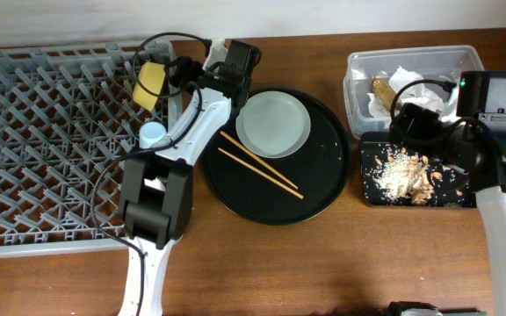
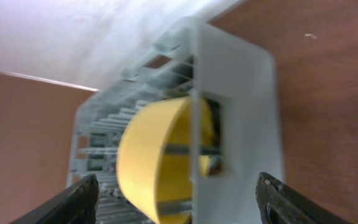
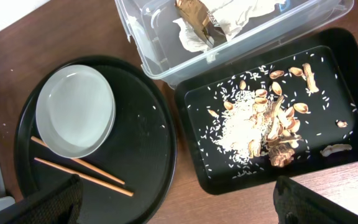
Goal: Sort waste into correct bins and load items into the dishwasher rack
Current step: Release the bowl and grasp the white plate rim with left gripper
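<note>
My left gripper grabs the grey-green plate (image 1: 273, 124) by its rim nearest the rack next, so the opposite edge stays free to load into the dishwasher rack.
The small yellow bowl (image 1: 149, 84) stands on edge in the grey dishwasher rack (image 1: 51, 132), just inside its right wall; it also shows in the left wrist view (image 2: 151, 155). My left gripper (image 1: 174, 76) (image 2: 179, 211) is open just short of it and holds nothing. The light blue cup (image 1: 154, 134) sits in the rack. The grey-green plate (image 1: 273, 124) (image 3: 75, 111) and chopsticks (image 1: 257, 162) (image 3: 79, 168) lie on the round black tray (image 1: 323, 189). My right gripper (image 1: 420, 123) (image 3: 179, 211) is open and empty above the bins. No pink cup is visible.
The clear tub (image 1: 358, 96) (image 3: 160, 59) holds the white napkin (image 1: 411, 79) (image 3: 241, 12) and brown wrapper (image 1: 382, 92) (image 3: 194, 12). The black rectangular tray (image 1: 372, 189) (image 3: 197, 118) holds food scraps (image 1: 407, 173) (image 3: 272, 130) and rice. The left arm reaches in from the bottom edge.
</note>
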{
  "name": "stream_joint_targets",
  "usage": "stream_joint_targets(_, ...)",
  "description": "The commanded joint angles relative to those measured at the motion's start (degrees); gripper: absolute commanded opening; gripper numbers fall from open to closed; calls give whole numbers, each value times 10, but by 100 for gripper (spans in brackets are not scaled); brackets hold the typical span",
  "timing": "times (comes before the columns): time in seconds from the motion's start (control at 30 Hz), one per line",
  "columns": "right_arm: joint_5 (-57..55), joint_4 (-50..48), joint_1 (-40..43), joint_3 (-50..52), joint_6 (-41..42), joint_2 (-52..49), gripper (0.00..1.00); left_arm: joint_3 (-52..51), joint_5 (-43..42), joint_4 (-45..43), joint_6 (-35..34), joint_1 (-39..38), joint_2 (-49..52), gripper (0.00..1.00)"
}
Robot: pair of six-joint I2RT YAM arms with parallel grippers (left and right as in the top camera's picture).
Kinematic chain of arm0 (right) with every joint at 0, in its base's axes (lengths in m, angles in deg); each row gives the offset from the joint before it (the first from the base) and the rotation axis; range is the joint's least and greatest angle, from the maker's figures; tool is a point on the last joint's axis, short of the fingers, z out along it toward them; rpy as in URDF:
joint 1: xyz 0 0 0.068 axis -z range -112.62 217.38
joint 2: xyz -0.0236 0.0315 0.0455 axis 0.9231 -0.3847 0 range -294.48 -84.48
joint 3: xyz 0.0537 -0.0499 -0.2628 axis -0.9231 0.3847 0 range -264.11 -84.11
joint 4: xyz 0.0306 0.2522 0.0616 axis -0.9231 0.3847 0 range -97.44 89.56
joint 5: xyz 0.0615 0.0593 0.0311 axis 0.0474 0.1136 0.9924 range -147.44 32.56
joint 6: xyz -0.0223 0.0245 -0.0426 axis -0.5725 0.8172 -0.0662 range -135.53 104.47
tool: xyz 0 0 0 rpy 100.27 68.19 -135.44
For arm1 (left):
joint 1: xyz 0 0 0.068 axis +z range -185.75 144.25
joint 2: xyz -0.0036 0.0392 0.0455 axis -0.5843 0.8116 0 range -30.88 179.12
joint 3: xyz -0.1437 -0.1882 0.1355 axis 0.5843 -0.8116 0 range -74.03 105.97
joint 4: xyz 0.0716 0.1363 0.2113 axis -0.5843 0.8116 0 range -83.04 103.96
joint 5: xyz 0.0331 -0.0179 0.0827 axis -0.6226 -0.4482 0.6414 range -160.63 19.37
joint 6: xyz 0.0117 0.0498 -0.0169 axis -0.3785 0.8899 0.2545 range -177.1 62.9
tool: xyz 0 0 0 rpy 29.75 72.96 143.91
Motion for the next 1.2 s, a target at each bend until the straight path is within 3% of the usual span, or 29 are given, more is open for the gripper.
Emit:
stream_joint_targets(0.0,-11,0,3,-5,3,-2,98,4,-224,58,-70,-13,-69,80)
stream_joint_targets(0.17,-11,0,3,-5,3,-2,98,3,-552,121,-189,-1,-72,80)
stream_joint_targets(0.23,-11,0,3,-5,3,-2,99,1,-615,127,-214,2,-69,80)
stream_joint_targets(0.33,-11,0,3,-5,3,-2,98,1,-617,135,-261,1,-65,73)
stream_joint_targets(0.47,-11,0,3,-5,3,-2,98,-5,-617,136,-326,1,-50,72)
stream_joint_targets(0.57,-11,0,3,-5,3,-2,98,-6,-617,131,-344,1,-27,63)
stream_joint_targets(1.17,-11,0,3,-5,3,-2,99,-6,-613,103,-345,23,14,57)
